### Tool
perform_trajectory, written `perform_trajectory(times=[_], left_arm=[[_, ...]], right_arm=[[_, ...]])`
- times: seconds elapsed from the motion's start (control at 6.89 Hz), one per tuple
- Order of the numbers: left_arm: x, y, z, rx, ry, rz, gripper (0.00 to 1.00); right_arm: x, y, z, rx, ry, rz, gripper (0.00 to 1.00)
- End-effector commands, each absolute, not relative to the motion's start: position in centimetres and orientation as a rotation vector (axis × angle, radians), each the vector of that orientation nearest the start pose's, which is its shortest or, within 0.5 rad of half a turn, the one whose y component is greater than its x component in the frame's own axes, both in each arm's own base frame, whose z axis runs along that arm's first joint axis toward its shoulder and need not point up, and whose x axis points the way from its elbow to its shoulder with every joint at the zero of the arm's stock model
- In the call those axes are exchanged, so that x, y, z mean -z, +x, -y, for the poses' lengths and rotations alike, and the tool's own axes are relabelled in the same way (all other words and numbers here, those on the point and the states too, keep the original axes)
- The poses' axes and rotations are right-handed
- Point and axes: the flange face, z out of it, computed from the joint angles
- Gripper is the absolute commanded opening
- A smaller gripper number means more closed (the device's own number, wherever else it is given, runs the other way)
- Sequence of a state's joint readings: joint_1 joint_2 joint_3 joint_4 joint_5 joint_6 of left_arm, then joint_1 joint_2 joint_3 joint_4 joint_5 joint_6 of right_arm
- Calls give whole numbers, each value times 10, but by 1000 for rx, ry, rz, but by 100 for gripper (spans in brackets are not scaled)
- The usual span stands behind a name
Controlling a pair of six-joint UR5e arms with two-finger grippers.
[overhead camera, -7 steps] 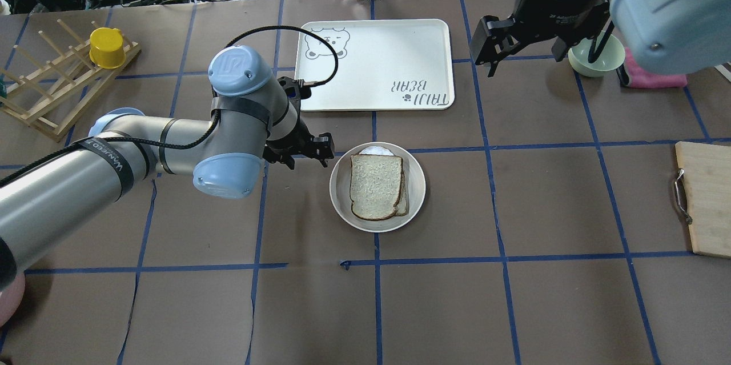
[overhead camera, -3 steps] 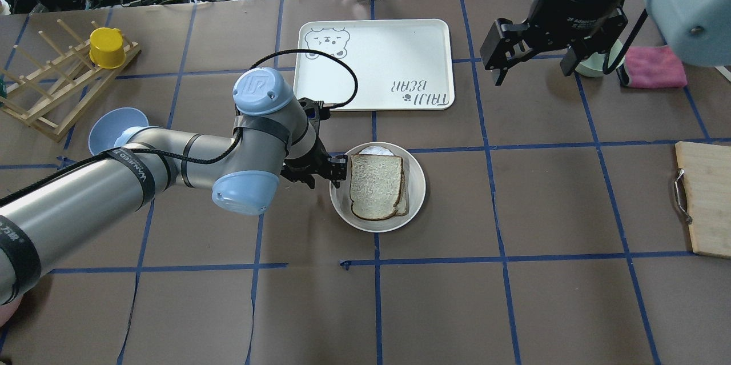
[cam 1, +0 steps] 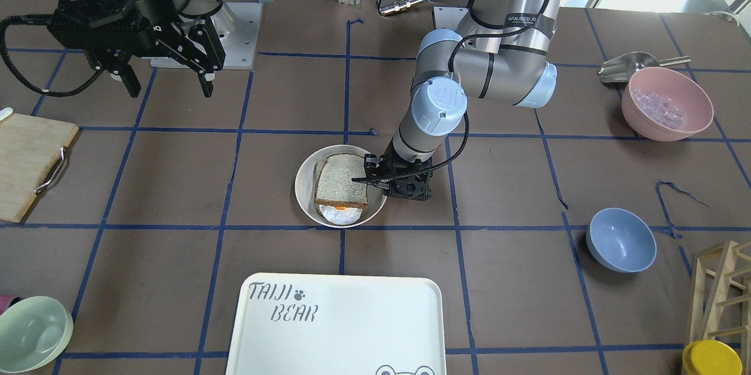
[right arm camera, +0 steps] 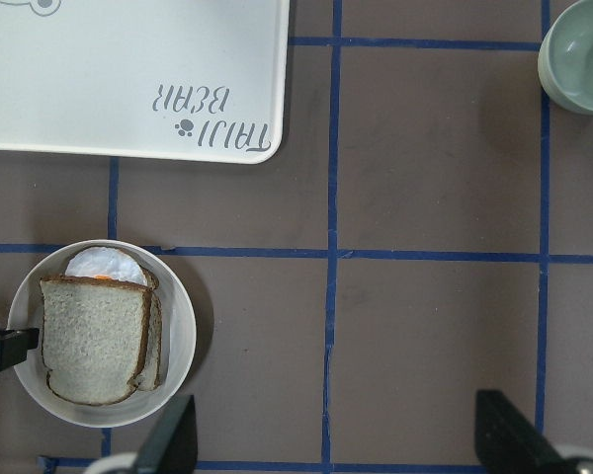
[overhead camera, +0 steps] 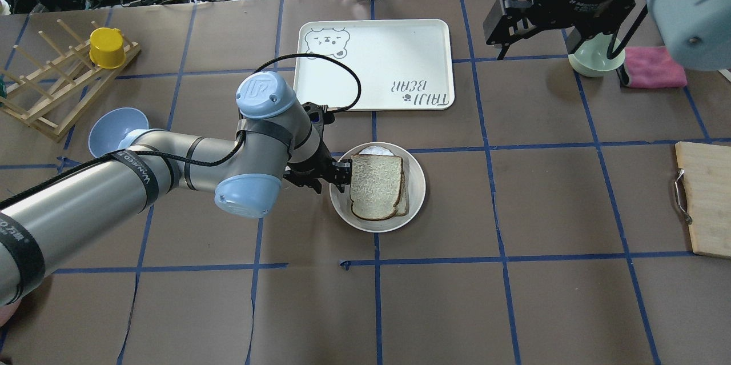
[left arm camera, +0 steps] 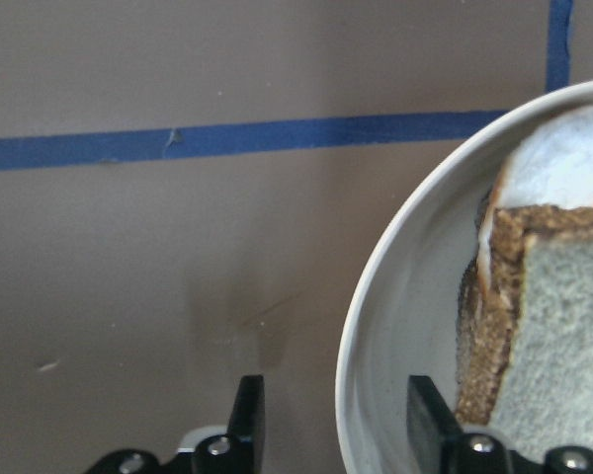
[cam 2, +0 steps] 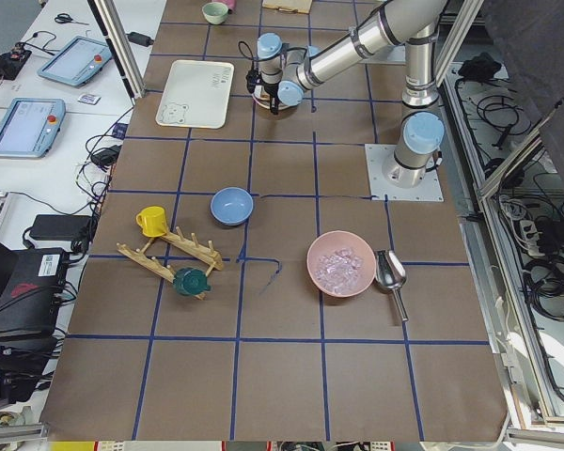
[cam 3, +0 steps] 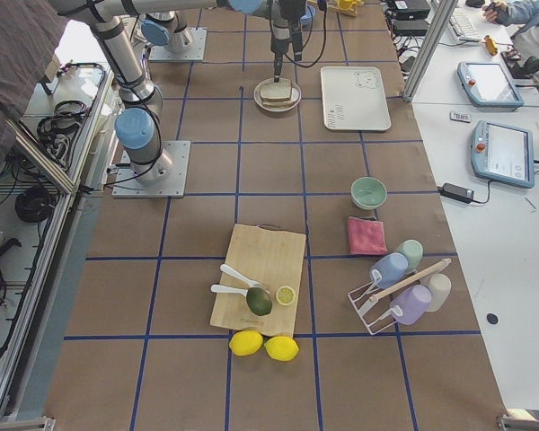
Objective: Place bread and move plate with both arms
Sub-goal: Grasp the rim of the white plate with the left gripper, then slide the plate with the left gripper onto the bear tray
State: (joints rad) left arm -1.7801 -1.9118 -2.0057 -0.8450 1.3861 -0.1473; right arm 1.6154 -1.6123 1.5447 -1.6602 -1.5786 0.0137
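The left gripper next needs to grab the plate by its empty rim beside the crust to move the plate, since bread and egg lie loose across the plate's middle.
The bread lies flat on top of another slice on the plate, with a fried egg between them at the far rim. The bread also shows in the front view and the right wrist view. My left gripper is open at the plate's left rim. In the left wrist view its jaws straddle the rim, one finger outside and one inside by the bread's crust. My right gripper is open and empty, high above the table's far right, as the front view shows too.
The white TAIJI BEAR tray lies just beyond the plate. A pale green bowl and a pink cloth are far right, a cutting board at the right edge. A blue bowl and a wooden rack with a yellow cup are left.
My left gripper has moved right and lower, from beside the plate to over its left rim. My right gripper has moved up and toward the far right.
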Motion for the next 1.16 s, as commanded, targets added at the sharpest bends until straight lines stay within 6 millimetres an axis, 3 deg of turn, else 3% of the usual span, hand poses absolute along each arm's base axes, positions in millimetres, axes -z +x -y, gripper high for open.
perform_trajectory(times=[0.0,0.15,0.44,1.02], left_arm=[[-178,-256,474,-159,89,-3312,5],[-181,-257,476,-145,91,-3316,0],[-193,-254,482,-106,57,-3323,0],[-245,-235,522,-149,-94,-3426,0]], right_arm=[[-523,152,476,139,-15,-3132,100],[-523,152,476,139,-5,-3131,100],[-524,152,476,137,-5,-3132,100],[-524,152,475,132,-5,-3134,100]])
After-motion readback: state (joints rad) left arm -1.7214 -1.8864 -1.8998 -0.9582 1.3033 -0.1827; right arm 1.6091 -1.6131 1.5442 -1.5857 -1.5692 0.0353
